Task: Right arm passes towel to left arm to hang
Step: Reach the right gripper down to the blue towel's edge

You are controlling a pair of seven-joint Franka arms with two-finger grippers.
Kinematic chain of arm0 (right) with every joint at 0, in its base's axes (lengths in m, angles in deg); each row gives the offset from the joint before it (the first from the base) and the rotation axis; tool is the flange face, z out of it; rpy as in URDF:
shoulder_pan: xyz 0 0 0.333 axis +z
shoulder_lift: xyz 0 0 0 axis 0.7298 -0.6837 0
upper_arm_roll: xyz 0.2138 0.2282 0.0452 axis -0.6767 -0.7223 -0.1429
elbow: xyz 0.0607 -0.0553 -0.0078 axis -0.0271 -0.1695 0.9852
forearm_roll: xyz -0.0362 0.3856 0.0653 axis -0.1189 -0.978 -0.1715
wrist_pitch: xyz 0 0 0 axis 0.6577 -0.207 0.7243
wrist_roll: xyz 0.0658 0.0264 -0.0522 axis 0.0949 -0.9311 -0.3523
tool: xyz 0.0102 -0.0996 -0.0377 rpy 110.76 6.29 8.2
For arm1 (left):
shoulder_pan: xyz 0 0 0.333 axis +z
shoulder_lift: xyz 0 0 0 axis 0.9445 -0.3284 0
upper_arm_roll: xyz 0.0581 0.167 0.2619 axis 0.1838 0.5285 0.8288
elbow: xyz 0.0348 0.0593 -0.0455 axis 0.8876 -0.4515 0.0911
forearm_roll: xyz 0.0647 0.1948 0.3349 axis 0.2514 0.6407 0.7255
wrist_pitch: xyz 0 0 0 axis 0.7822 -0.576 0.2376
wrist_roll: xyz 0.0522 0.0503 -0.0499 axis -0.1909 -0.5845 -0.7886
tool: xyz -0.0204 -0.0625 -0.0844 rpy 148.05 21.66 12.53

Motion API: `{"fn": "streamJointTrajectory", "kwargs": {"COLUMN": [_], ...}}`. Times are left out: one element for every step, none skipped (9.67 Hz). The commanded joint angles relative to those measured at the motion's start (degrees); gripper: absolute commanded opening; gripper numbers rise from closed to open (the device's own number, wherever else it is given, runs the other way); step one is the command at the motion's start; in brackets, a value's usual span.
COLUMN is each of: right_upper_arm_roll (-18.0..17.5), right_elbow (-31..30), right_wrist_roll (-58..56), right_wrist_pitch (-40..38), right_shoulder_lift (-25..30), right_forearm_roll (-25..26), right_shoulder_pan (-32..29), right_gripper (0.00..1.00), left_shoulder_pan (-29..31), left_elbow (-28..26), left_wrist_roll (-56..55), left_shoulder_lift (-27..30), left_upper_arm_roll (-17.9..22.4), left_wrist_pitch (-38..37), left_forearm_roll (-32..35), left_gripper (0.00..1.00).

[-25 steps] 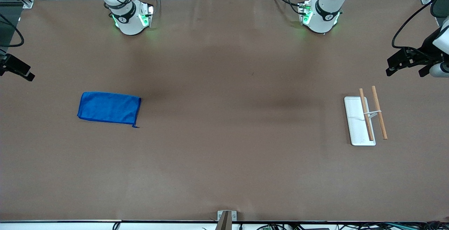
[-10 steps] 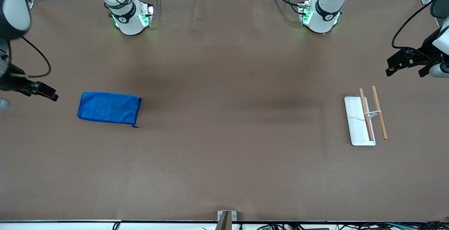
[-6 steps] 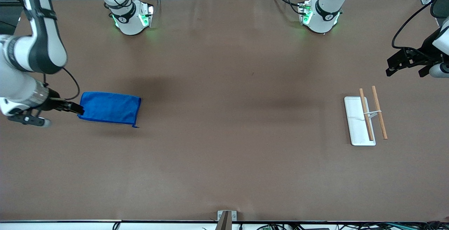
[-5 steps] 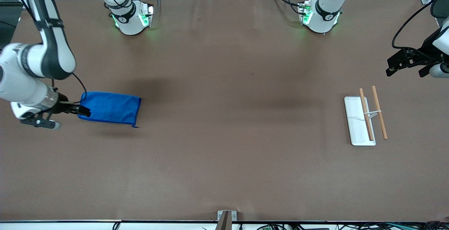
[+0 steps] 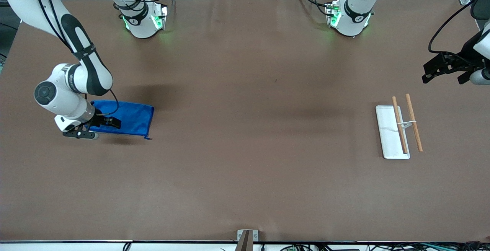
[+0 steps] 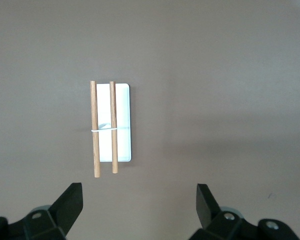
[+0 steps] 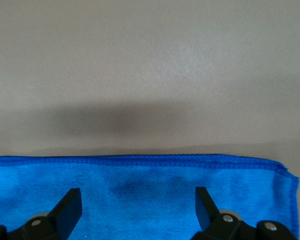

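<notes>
The blue towel will be reached by my right gripper and grabbed by its hemmed edge (image 7: 137, 165). A corner will stay free for my left arm to take and hang.
The royal-blue towel (image 5: 132, 116) lies flat on the brown table toward the right arm's end, its small corner loop (image 5: 147, 138) at the corner nearer the front camera. My right gripper (image 5: 106, 123) hangs low over the towel's end, open, with nothing between its fingers. In the right wrist view the towel (image 7: 140, 185) fills the space under the open right gripper (image 7: 138, 212). My left gripper (image 5: 443, 79) waits open and empty in the air at the left arm's end. In the left wrist view the left gripper (image 6: 139, 205) hangs apart from the rack (image 6: 121, 125).
The rack has a white base (image 5: 387, 132) and two wooden rods (image 5: 413, 123) joined by a white bracket. It stands toward the left arm's end. A metal bracket (image 5: 247, 235) sits at the table's front edge.
My right arm has swung in from the table's end and down, and its gripper has moved over the towel's end. The towel, the rack and the left arm have not moved.
</notes>
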Motion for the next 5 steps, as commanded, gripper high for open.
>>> {"fn": "streamJointTrajectory", "kwargs": {"right_upper_arm_roll": [-0.37,-0.37,-0.37,-0.37,-0.37], "right_elbow": [-1.92,-2.45,-2.54,-2.63,-2.63], "right_wrist_roll": [-0.7,-0.79,-0.79,-0.79,-0.79], "right_wrist_pitch": [0.22,0.48,0.57,0.57,0.66], "right_shoulder_lift": [0.89,0.81,0.63,0.46,-0.07], "right_forearm_roll": [0.2,0.2,0.2,0.2,0.2], "right_shoulder_pan": [-0.74,-0.83,-0.83,-0.83,-0.92], "right_gripper": [1.0,1.0,1.0,0.97,0.96], "left_shoulder_pan": [0.34,0.25,0.25,0.33,0.25], "left_elbow": [-1.04,-1.05,-1.05,-1.05,-1.05], "left_wrist_roll": [0.7,0.61,0.61,0.61,0.61], "left_shoulder_lift": [-0.86,-0.86,-0.86,-0.86,-0.69], "left_upper_arm_roll": [-0.18,-0.18,-0.26,-0.26,-0.26], "left_wrist_pitch": [-0.21,-0.21,-0.21,-0.21,-0.38], "left_forearm_roll": [-0.35,-0.35,-0.35,-0.35,-0.35], "left_gripper": [1.0,1.0,1.0,1.0,1.0]}}
